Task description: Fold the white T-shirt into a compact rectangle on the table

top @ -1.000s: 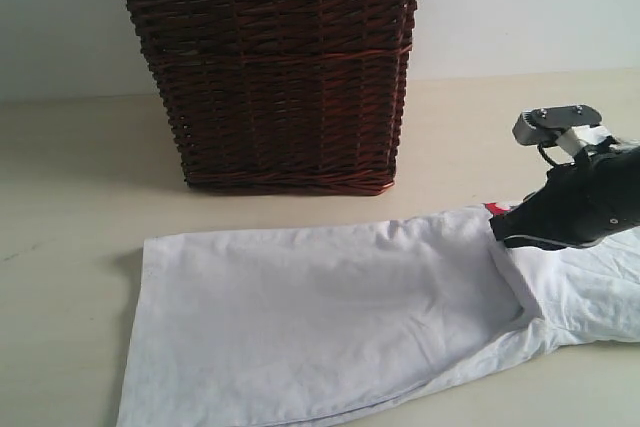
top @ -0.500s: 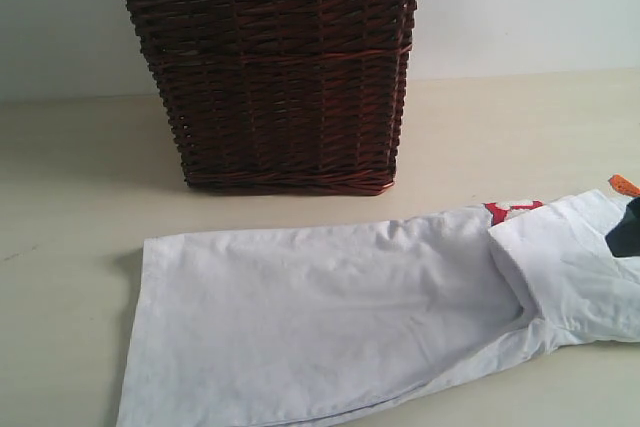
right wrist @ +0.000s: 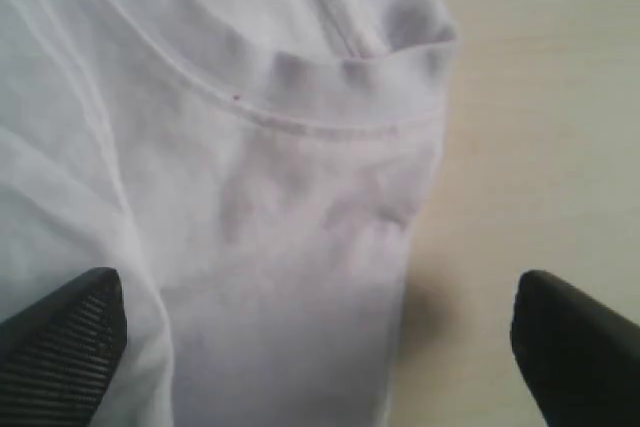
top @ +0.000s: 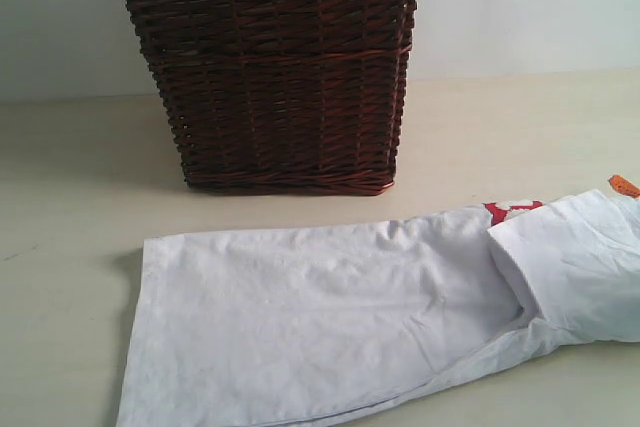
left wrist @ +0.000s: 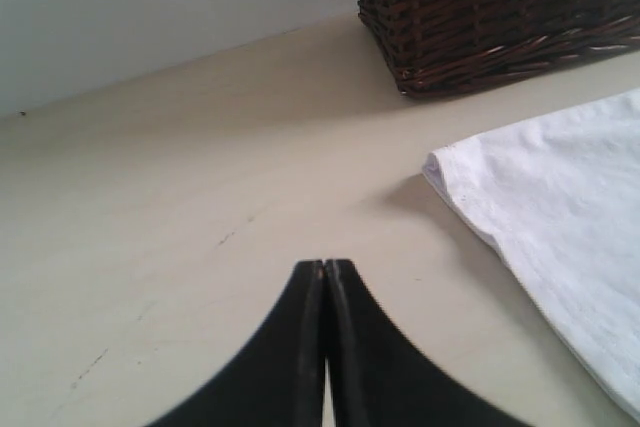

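Observation:
Next, my right gripper takes hold of the white T-shirt by its sleeve [right wrist: 300, 257] to fold it into a compact rectangle.
The white T-shirt [top: 330, 322] lies folded lengthwise into a long strip on the beige table [top: 80, 197]. A sleeve flap is turned over at its right end, beside a sliver of red lettering [top: 510, 210] and the orange neck tag [top: 624, 185]. Neither gripper shows in the exterior view. My left gripper [left wrist: 325, 265] is shut and empty over bare table, apart from the white T-shirt's [left wrist: 560, 217] hem corner. My right gripper [right wrist: 320, 322] is open wide above the white T-shirt's [right wrist: 260, 177] sleeve, holding nothing.
A dark wicker basket [top: 270, 67] with a lace-trimmed lining stands behind the shirt at the back of the table; its base corner [left wrist: 500, 17] shows in the left wrist view. A pale wall [top: 520, 7] rises behind the table.
The right arm, over the shirt's right end a second ago, has pulled out of the exterior view. The sleeve flap it covered now lies flat and the orange tag shows.

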`<state>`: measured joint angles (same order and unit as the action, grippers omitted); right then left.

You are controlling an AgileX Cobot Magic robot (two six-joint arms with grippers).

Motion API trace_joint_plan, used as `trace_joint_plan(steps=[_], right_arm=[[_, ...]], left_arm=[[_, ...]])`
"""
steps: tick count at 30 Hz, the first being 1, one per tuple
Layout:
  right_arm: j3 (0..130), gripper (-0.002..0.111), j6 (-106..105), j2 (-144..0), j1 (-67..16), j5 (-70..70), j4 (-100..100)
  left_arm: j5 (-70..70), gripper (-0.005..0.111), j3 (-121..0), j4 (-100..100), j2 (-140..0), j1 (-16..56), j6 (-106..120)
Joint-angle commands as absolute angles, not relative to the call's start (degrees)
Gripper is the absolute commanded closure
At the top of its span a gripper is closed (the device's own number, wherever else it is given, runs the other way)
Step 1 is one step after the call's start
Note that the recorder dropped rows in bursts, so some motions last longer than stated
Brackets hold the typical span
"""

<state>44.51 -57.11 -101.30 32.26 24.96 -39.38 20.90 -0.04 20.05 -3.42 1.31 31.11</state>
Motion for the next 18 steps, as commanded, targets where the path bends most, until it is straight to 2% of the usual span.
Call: trace_joint_plan(steps=[1,9,14,16,18], right_arm=[[44.37,0.004,-65.31,-104.02,33.13,23.84,-44.76],[44.37,0.004,-85.79,-108.39,33.13,35.97,-61.97],[44.37,0.006,-88.87,-108.88,32.98,38.51,-66.44],[44.37,0.012,-88.45,-108.88,32.98,36.93,-66.44],[44.37,0.029,-88.30,-108.88,32.98,34.80,-65.79]], left_arm=[[20.45,0.105,0.00,20.17,-3.69,1.11,31.07],[20.45,0.105,0.00,20.17,-3.69,1.11,31.07],[20.45,0.105,0.00,20.17,-3.69,1.11,31.07],[20.45,0.105,0.00,20.17,-3.69,1.11,31.07],[20.45,0.105,0.00,20.17,-3.69,1.11,31.07]])
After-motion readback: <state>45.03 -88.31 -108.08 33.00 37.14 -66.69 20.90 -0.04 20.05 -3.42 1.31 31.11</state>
